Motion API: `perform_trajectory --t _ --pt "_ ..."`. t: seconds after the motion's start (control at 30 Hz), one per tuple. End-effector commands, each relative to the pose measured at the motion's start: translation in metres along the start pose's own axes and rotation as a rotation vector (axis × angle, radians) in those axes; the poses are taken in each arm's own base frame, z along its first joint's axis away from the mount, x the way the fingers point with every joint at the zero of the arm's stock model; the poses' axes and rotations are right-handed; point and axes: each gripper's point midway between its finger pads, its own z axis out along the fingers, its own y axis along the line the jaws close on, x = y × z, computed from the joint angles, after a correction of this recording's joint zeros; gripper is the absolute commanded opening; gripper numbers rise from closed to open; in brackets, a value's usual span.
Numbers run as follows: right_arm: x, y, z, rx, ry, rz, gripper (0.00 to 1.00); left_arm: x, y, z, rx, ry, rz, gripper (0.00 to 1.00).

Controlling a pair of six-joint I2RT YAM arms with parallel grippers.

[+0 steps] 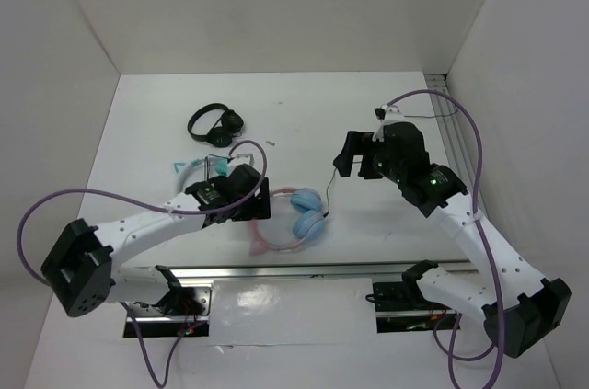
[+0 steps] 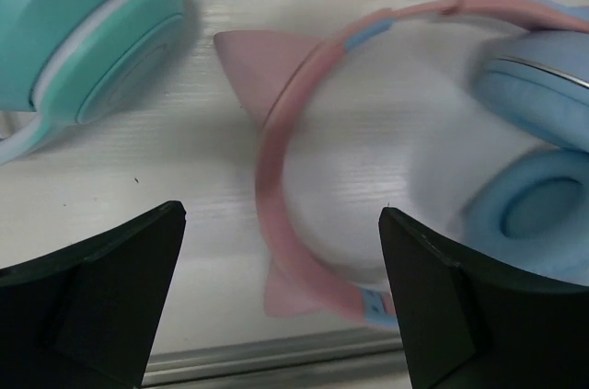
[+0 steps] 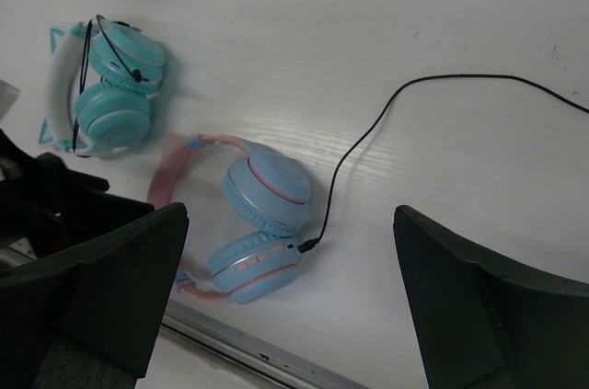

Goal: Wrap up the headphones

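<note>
My left gripper grabs the pink headband (image 1: 255, 234) (image 2: 276, 159) between its cat ears next, so the ear cups and cable stay free for wrapping.
The headphones (image 1: 307, 223) lie flat near the table's front edge, with a pink cat-eared headband (image 2: 276, 159) and light blue ear cups (image 3: 267, 187). Their thin black cable (image 3: 368, 131) is plugged into the lower cup and runs loose up and to the right across the table; it also shows in the top view (image 1: 331, 188). My left gripper (image 1: 260, 203) is open just over the headband, with one finger on each side of it (image 2: 281, 214). My right gripper (image 1: 345, 157) is open and empty, held higher, to the right of the cups and over the cable (image 3: 290, 214).
Teal-and-white cat-ear headphones (image 3: 110, 95) lie just left of the pink pair, partly under my left arm (image 1: 195, 168). Small black headphones (image 1: 216, 124) lie further back. A metal rail (image 1: 294, 271) runs along the near edge. White walls enclose the table.
</note>
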Motion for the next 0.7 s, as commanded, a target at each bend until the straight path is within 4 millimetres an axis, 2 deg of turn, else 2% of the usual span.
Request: perform_trajectory --t 0.0,0.13,0.17,0.23,0.27,0.3,0.33,0.37,0.47,0.5,0.57,0.63,0.67 --pt "-0.014 0.008 -0.005 -0.022 -0.071 -0.01 1.0 0.001 0.008 0.027 -0.1 -0.037 -0.062 1.0" --pt "-0.016 0.008 -0.008 -0.026 -0.08 -0.01 1.0 0.028 0.02 0.051 -0.19 0.026 -0.05 1.0" --pt "-0.016 0.012 -0.01 -0.038 -0.084 -0.014 1.0 0.032 0.018 0.054 -0.19 0.031 -0.056 0.97" --pt "-0.017 0.01 -0.01 -0.028 -0.089 -0.013 1.0 0.041 0.02 0.061 -0.22 0.047 -0.065 0.86" --pt "-0.017 0.009 -0.01 -0.02 -0.093 -0.013 1.0 0.043 0.018 0.06 -0.216 0.048 -0.068 0.79" --pt "-0.017 0.009 -0.01 -0.02 -0.093 -0.013 1.0 0.049 0.024 0.061 -0.237 0.064 -0.067 0.71" --pt "-0.017 0.008 -0.01 -0.019 -0.093 -0.022 1.0 0.052 0.021 0.061 -0.23 0.065 -0.064 0.5" --pt "-0.018 0.007 -0.01 -0.011 -0.097 -0.022 1.0 0.055 0.017 0.06 -0.223 0.065 -0.065 0.41" --pt "-0.019 0.005 -0.01 -0.003 -0.101 -0.021 1.0 0.063 0.016 0.056 -0.232 0.081 -0.061 0.03" --pt "-0.019 0.005 -0.01 -0.003 -0.101 -0.021 1.0 0.062 0.014 0.054 -0.235 0.073 -0.043 0.0" --pt "-0.021 0.004 -0.012 0.003 -0.114 -0.02 1.0 0.064 0.008 0.044 -0.248 0.075 -0.008 0.0" --pt "-0.022 0.004 -0.01 -0.006 -0.134 -0.03 1.0 0.054 -0.004 0.027 -0.24 0.016 0.008 0.0" --pt "-0.023 0.004 -0.01 -0.013 -0.153 -0.038 1.0 0.042 -0.014 0.017 -0.225 -0.019 -0.002 0.0"
